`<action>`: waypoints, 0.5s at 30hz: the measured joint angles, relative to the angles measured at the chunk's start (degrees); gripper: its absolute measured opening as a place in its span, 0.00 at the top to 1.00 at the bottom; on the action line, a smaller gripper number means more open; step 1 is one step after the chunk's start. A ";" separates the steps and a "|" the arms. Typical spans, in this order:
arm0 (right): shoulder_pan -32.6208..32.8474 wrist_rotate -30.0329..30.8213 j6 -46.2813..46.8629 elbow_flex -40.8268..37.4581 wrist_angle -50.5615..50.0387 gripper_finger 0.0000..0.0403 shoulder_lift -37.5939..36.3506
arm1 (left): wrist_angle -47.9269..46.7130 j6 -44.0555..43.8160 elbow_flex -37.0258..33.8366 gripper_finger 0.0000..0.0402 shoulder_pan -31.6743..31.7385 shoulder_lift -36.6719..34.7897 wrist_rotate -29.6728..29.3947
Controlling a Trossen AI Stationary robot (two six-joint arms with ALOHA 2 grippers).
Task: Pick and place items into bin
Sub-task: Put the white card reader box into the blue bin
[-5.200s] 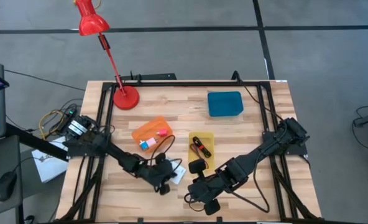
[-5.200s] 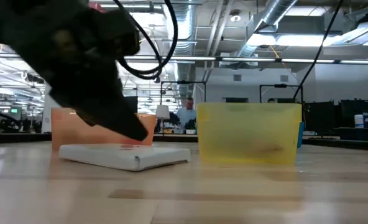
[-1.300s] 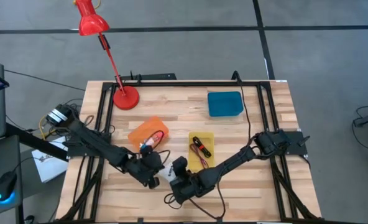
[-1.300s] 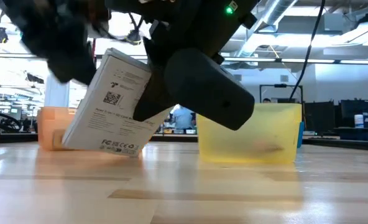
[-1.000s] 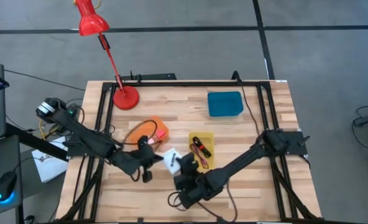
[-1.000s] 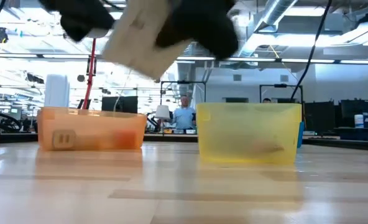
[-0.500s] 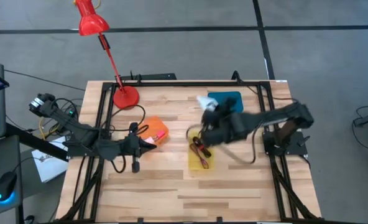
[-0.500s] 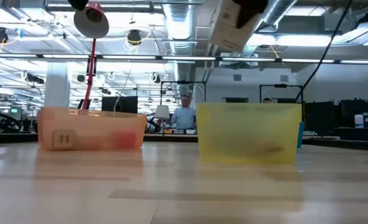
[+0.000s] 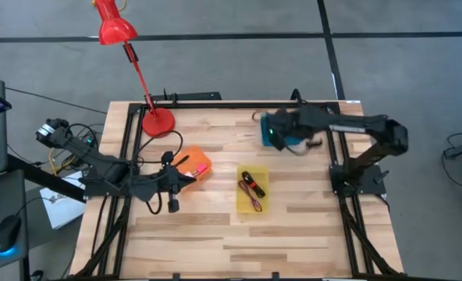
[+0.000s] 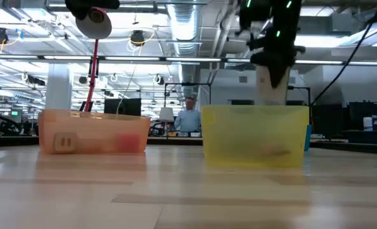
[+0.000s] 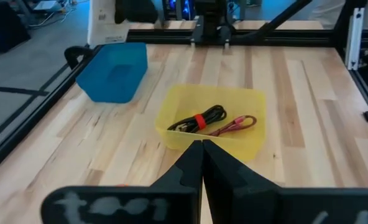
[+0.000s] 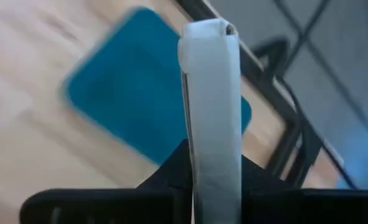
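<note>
The white card reader box's lower edge (image 12: 210, 28) hangs above the blue bin (image 12: 140, 81), so it is too early to release. My right gripper moves the box farther in and lower first, then releases it.
My right gripper (image 9: 271, 133) hovers over the blue bin (image 9: 297, 139), shut on a flat white card (image 12: 210, 93) reader box. The low view shows the box (image 10: 271, 86) upright behind the yellow bin (image 10: 252, 137). My left gripper (image 11: 202, 152) is shut and holds nothing; it sits by the near side of the orange bin (image 9: 190, 160) and points toward the table's right. The orange bin holds a longish pink object (image 9: 202, 166). A maroon cord and a black cable bundled with a red tie lie in the yellow bin. My right gripper pinches the white box between its two fingers at its upper end (image 12: 212, 146), coming from above and pointing down. The box shows edge-on between the fingers (image 12: 171, 171). It hangs upright below them (image 10: 271, 89), lifted clear above the blue bin.
A red desk lamp stands on its round base (image 9: 158, 123) at the table's far left. Black frame rails (image 9: 129, 140) run along the table's left, right and far edges. Bare wood lies along the near half of the table (image 9: 239, 242).
My right gripper carried the white box up from the table's near middle, over the yellow bin, toward the far right edge, ending above the blue bin. The box went from tilted to hanging upright. My left gripper drew back toward the table's left, beside the orange bin.
</note>
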 joint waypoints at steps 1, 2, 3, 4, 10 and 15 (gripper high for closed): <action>-1.90 -0.88 0.07 0.02 0.20 0.91 1.19 | -0.16 -0.01 0.00 1.00 0.24 0.00 0.00; -3.53 -1.69 0.16 0.04 0.20 0.91 2.49 | -0.32 -0.17 0.00 1.00 0.42 0.00 0.00; -5.00 -2.97 0.17 0.02 0.15 0.91 3.58 | -0.46 -0.42 0.00 1.00 0.60 0.00 0.00; -6.23 -4.05 0.16 0.02 0.23 0.90 4.68 | -0.56 -0.64 0.00 1.00 0.71 0.00 0.00; -10.34 -5.59 -0.75 0.19 0.45 0.91 11.73 | -0.71 -0.59 0.00 1.00 0.83 0.00 0.02; -11.49 -6.95 -1.95 0.97 1.31 0.91 16.35 | -1.15 -0.42 0.00 1.00 0.83 0.00 0.02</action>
